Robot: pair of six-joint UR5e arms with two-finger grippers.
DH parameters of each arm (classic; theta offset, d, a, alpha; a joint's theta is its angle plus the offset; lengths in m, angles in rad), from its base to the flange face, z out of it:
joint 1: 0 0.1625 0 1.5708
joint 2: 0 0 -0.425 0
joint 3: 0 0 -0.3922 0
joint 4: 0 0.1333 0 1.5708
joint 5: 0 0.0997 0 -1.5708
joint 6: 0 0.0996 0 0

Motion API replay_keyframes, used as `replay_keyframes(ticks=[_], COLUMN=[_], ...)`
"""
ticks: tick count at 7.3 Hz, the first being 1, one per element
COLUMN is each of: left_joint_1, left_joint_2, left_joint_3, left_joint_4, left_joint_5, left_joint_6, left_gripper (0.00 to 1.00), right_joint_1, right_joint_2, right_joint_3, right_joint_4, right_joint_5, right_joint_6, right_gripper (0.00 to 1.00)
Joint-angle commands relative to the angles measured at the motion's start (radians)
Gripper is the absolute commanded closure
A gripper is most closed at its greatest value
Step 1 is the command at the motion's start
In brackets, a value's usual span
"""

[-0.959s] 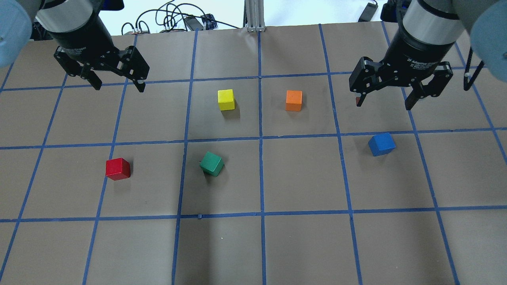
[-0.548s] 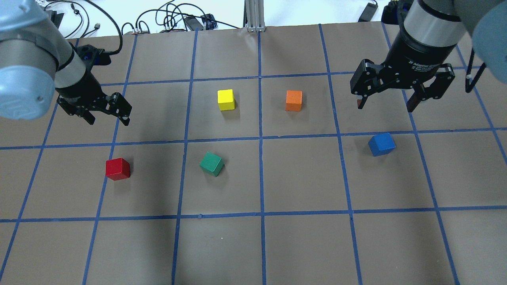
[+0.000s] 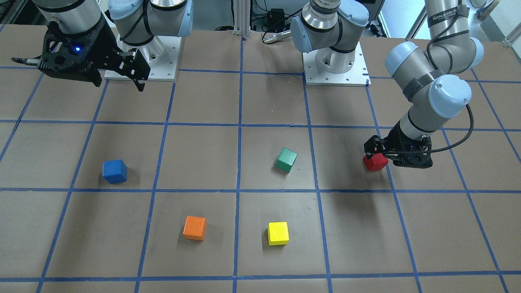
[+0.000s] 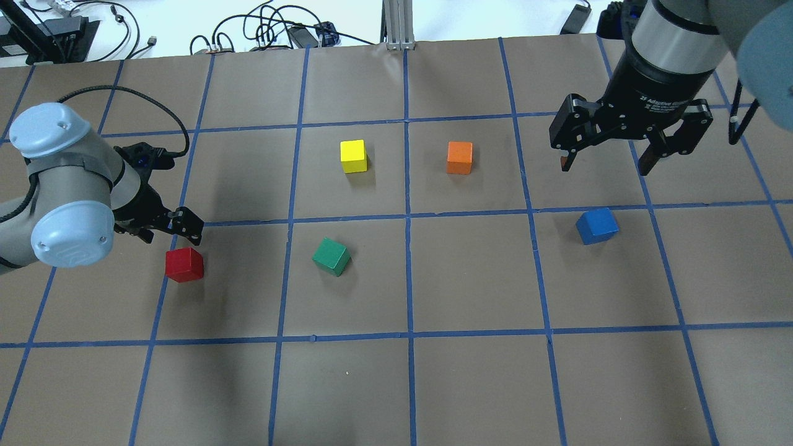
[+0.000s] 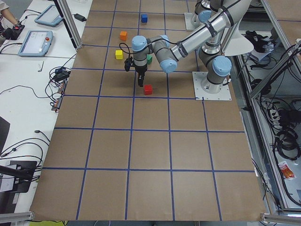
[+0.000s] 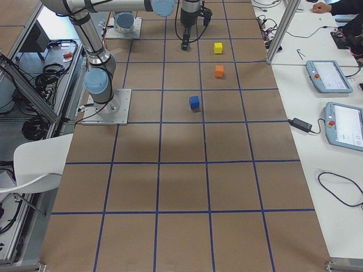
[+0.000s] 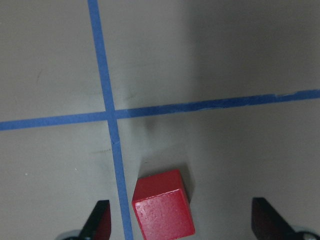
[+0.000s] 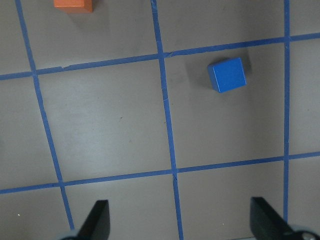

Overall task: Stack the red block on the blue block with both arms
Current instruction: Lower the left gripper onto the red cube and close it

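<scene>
My left gripper takes hold of the red block by its sides next, to stack the red block on the blue block (image 3: 114, 171).
The red block (image 4: 184, 264) lies on the brown table at the left, and shows in the front view (image 3: 375, 162). My left gripper (image 4: 173, 235) is open and hangs low just over the block's far side. In the left wrist view the red block (image 7: 163, 209) sits between the two open fingers (image 7: 100, 222), nearer the left one and touching neither. The blue block (image 4: 597, 225) lies at the right, and shows in the right wrist view (image 8: 227, 74). My right gripper (image 4: 606, 166) is open and empty, high above the table behind the blue block.
A green cube (image 4: 331, 256) lies right of the red block. A yellow cube (image 4: 353, 156) and an orange cube (image 4: 459, 157) lie farther back in the middle. Blue tape lines (image 4: 409, 217) grid the table. Cables lie past the far edge.
My left arm has come down and forward from the back left, to just over the red block. The right gripper has hardly moved. No block has moved.
</scene>
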Motion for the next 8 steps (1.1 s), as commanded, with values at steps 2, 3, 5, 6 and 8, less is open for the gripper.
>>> replay_keyframes(ticks=[2,3,5,6,8], left_joint_1=[0.019,0.019,0.019,0.019,-0.001], left_joint_2=[-0.041,-0.058,-0.075,-0.075,-0.069], left_joint_3=[-0.087,-0.093,-0.089,-0.092,-0.067], left_joint_4=[0.121,0.127,0.198,0.2,0.187], left_joint_5=[0.004,0.003,0.006,0.004,0.007], left_joint_6=[0.002,0.0,0.004,0.007,0.0], left_gripper=[0.0,0.0,0.29,0.71,0.86], right_joint_1=[0.0,0.0,0.0,0.0,0.0], right_joint_2=[-0.001,-0.001,-0.001,-0.001,-0.001], right_joint_3=[0.0,0.0,0.002,0.002,0.005], right_joint_4=[0.0,0.0,0.0,0.002,0.002], right_joint_5=[-0.001,-0.001,-0.001,-0.009,-0.034], right_joint_6=[-0.001,-0.001,0.001,0.001,-0.001], right_gripper=[0.0,0.0,0.0,0.0,0.0])
